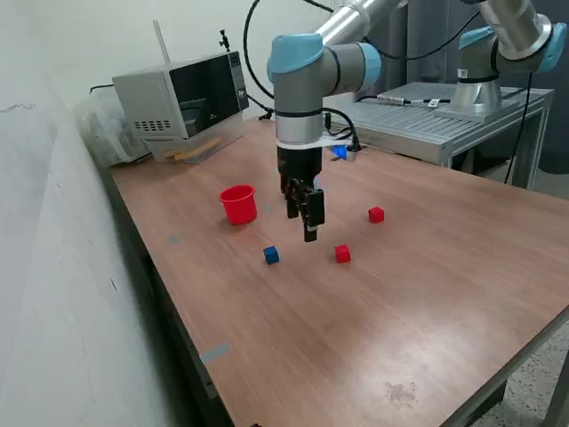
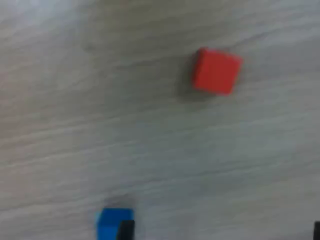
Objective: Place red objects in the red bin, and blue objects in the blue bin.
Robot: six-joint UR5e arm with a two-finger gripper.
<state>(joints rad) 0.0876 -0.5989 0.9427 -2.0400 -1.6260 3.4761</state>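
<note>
My gripper is to grab the dark-blue cube (image 1: pixel 271 255) next by its pair of opposite sides, to drop it into the blue bin.
My gripper (image 1: pixel 302 224) hangs well above the table, between a dark-blue cube (image 1: pixel 271 255) and a red cube (image 1: pixel 342 253). It is open and empty. The wrist view shows the red cube (image 2: pixel 216 71) and the blue cube (image 2: pixel 113 222), with one dark fingertip (image 2: pixel 125 230) beside the blue cube and the other at the picture's edge. A second red cube (image 1: pixel 376 214) lies further to the exterior view's right. The red cup (image 1: pixel 238 204) stands upright to the left of the gripper. A small blue patch (image 1: pixel 339 152) shows behind the arm; I cannot tell whether it is the light-blue cup or a cube.
A microwave (image 1: pixel 182 100) stands at the table's back left corner by the wall. A second robot arm (image 1: pixel 498 44) and a grey metal bench (image 1: pixel 444 116) are behind the table. The table's edges (image 1: pixel 178 302) run along the left and the front.
</note>
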